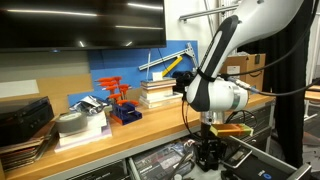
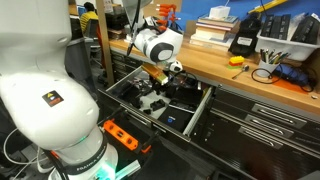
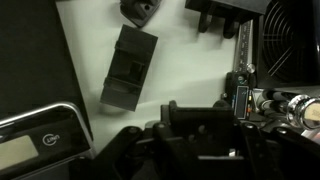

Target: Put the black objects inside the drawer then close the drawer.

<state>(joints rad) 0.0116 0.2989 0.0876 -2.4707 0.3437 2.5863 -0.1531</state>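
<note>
The chunky black object [image 3: 202, 122] in my fingers sits low within the drawer, over the drawer's open pale bottom, so it is now time to release it.
The grey drawer [image 2: 203, 108] of the workbench stands pulled open in both exterior views [image 1: 165, 160]. My gripper [image 2: 163, 82] reaches down into it [image 1: 210, 152]. In the wrist view my gripper [image 3: 200, 135] is shut on a chunky black object [image 3: 200, 120] and holds it over the drawer's pale floor. A flat rectangular black object [image 3: 130, 68] lies on that floor. Two more black objects sit at the top edge, one in the middle [image 3: 141, 10] and one to the right [image 3: 215, 14]. A dark tray [image 3: 30, 60] lies at the left.
The wooden bench top [image 2: 250, 75] carries books [image 1: 160, 92], a blue rack with red tools [image 1: 122, 100], a black-and-yellow boxy item [image 2: 243, 42] and a big black case [image 1: 25, 117]. Shut drawers [image 2: 270, 125] lie beside the open one. An orange item [image 2: 122, 135] lies on the floor.
</note>
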